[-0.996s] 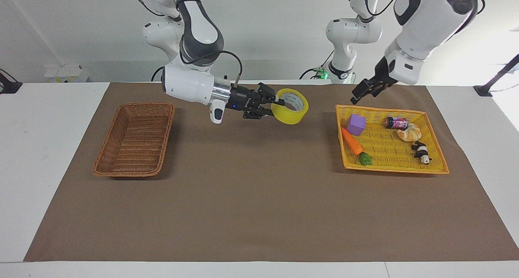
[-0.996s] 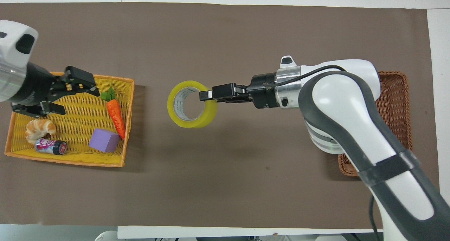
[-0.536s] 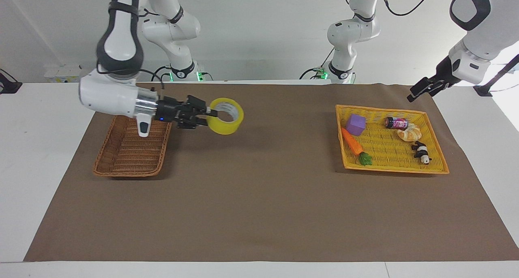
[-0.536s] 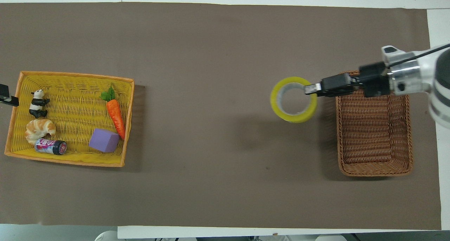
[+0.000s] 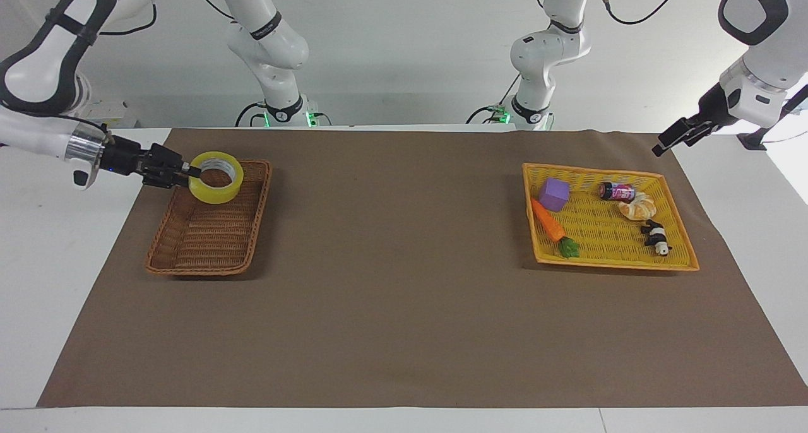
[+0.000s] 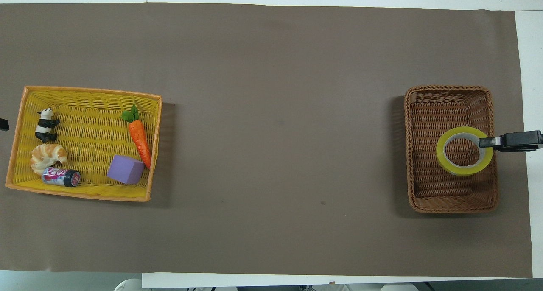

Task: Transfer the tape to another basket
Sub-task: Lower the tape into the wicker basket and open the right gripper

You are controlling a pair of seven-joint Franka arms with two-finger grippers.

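My right gripper stays closed on the yellow tape [image 6: 464,169] for now, since the tape hangs above the brown wicker basket's bottom and would drop if I opened now. I should lower my right gripper about 8 cm first, then open it to let go of the tape.
The yellow tape [image 5: 216,178] is held in the air over the brown wicker basket [image 5: 189,256] at the right arm's end of the table. My right gripper [image 5: 188,173] is shut on the roll's wall and reaches in sideways from outside the basket. In the overhead view the tape [image 6: 464,169] hangs over the basket [image 6: 452,206], with the right gripper [image 6: 485,142] at its rim. My left gripper [image 5: 663,147] is up in the air over the mat's edge at the left arm's end, away from the yellow tray basket [image 5: 612,264].
The yellow tray basket [image 6: 89,195] holds a carrot [image 6: 140,138], a purple block [image 6: 125,169], a small can [image 6: 61,177], a croissant [image 6: 47,155] and a panda figure [image 6: 44,124]. A brown mat [image 5: 404,307] covers the table between the baskets.
My right gripper has carried the tape from the mat's middle sideways to over the wicker basket. My left gripper has drawn back from the yellow tray to the table's end.
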